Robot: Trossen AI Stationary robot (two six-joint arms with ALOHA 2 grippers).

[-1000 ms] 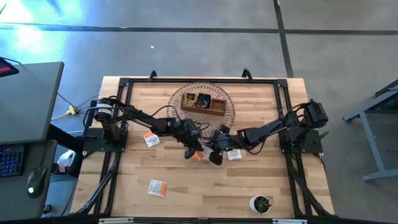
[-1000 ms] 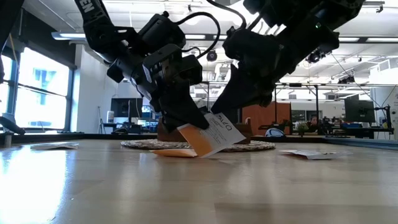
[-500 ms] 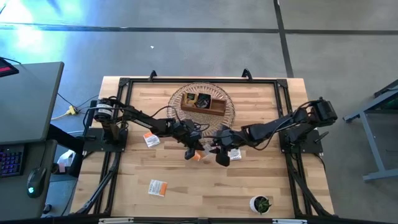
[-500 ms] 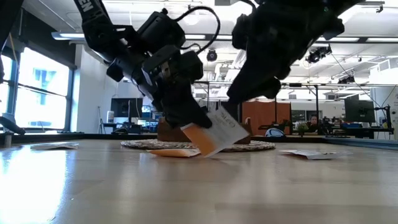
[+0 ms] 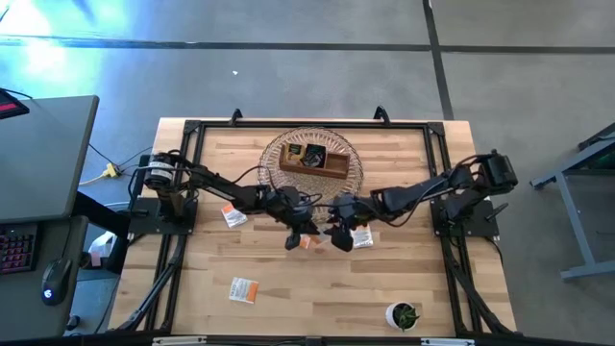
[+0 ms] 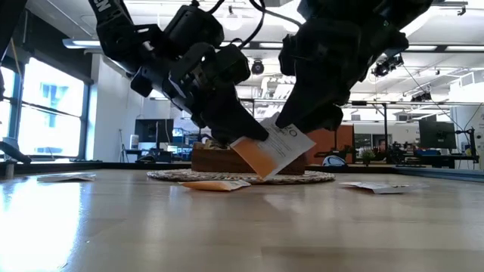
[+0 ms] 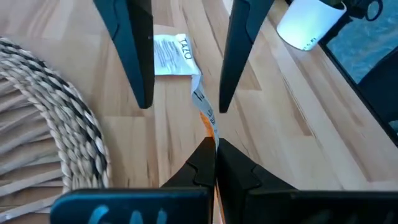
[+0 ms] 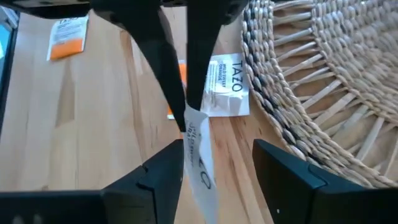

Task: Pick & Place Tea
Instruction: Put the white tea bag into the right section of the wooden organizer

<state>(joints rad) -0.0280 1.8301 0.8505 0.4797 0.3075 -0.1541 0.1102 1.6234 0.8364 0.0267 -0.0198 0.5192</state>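
Note:
My right gripper grabs the tea sachet by its white end (image 8: pixel 204 177) next, to carry it over to the brown wooden tray.
A white-and-orange tea sachet (image 6: pixel 274 151) hangs tilted just above the table's middle, with my left gripper (image 5: pixel 306 236) shut on it. My right gripper (image 8: pixel 214 168) is open. Its two fingers stand on either side of the sachet's white end (image 7: pixel 198 87); I cannot tell whether one touches it. More sachets lie flat on the wood: one beside the grippers (image 5: pixel 361 238), one at the left (image 5: pixel 232 215), one near the front (image 5: pixel 244 289). The brown wooden tray (image 5: pixel 314 161) sits on a round woven mat (image 5: pixel 279 154) at the back. My left gripper pinches the sachet's orange end (image 7: pixel 210 127) between its two fingers. The fingers slant down from the table's left side. The sachet stands on edge and tilted, its white end sticking out past the fingertips, clear of the table.
A small green plant in a white pot (image 5: pixel 405 315) stands near the front right corner. The mat's rim (image 8: pixel 267 93) lies just beyond both grippers. Bare wood lies toward the near edge.
My right gripper has opened and let go of the sachet, rising a little. My left gripper has kept hold and rolled its wrist. The sachet has turned with it, and its low corner has come up off the table.

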